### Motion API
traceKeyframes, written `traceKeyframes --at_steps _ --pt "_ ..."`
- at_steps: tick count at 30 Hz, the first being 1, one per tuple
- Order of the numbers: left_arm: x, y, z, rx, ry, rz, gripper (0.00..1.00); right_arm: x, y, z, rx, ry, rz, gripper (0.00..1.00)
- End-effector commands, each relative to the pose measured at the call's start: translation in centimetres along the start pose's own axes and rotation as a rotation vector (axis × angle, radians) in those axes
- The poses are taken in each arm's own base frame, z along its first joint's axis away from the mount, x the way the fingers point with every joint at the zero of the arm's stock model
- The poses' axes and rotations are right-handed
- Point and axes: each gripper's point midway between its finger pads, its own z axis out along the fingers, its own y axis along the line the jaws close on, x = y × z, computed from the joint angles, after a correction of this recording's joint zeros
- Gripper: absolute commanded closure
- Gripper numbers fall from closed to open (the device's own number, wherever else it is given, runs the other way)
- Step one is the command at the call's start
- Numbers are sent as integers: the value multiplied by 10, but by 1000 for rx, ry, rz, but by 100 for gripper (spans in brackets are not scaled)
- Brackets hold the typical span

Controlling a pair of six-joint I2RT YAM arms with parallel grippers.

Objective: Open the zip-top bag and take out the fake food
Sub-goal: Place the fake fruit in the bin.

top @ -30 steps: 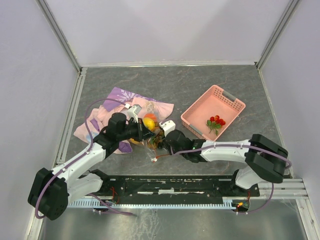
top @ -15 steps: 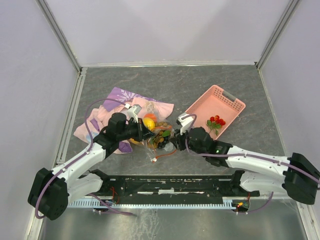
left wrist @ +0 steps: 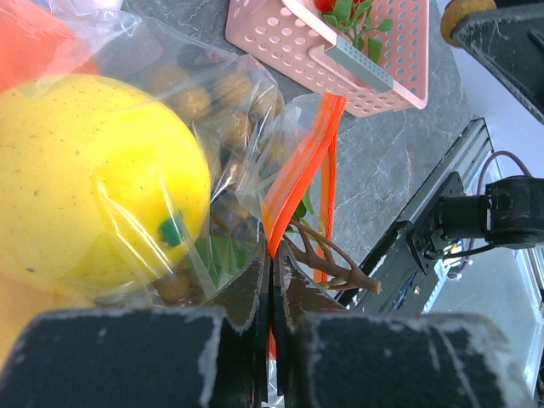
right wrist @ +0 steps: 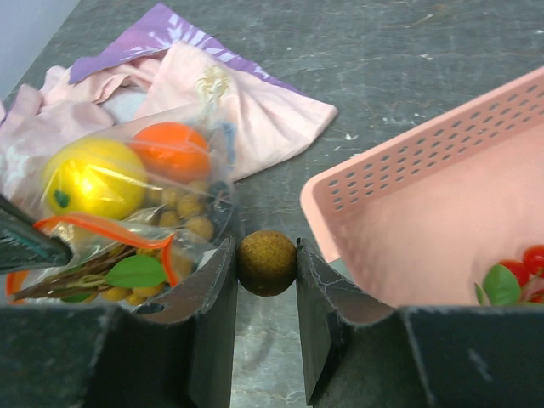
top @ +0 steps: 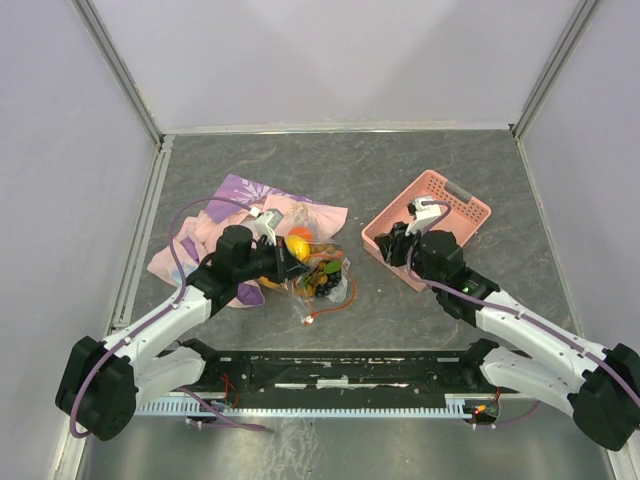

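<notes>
The small brown ball hangs beside the basket's corner and would now end on the tabletop. It should go about 5 cm to the right and about 3 cm down next, inside the basket's rim, before my right gripper opens to let go.
The clear zip-top bag (top: 318, 278) lies beside the cloth, its orange zip strip (left wrist: 299, 166) parted at the mouth. My left gripper (left wrist: 272, 265) is shut on the strip's edge (top: 288, 262). Inside the bag are fake food pieces: a yellow fruit (left wrist: 93, 174), an orange (right wrist: 170, 149) and tan grapes (right wrist: 191, 225), with a brown stem poking out. My right gripper (right wrist: 266, 252) is shut on a small brown ball of fake food (right wrist: 266, 265), held above the table just left of the pink basket's corner (top: 393, 243).
The pink perforated basket (top: 472, 212) stands at the right, with red fruit and green leaves (right wrist: 520, 274) in it. A pink-purple cloth (top: 240, 198) lies under and behind the bag. A metal rail runs along the near edge.
My right gripper has swung from the bag's mouth to the right, carrying the brown ball to the basket's near-left corner. The left gripper and bag have stayed put.
</notes>
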Motion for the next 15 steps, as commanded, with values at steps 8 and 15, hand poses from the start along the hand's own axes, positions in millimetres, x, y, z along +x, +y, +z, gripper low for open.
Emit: traceKeyframes --at_steps 8,15 --pt "-13 -10 -2 41 -45 7 97 -8 -50 3 169 -15 143 71" --pt "-14 -11 -2 43 -48 9 97 0 -67 7 216 7 188 69"
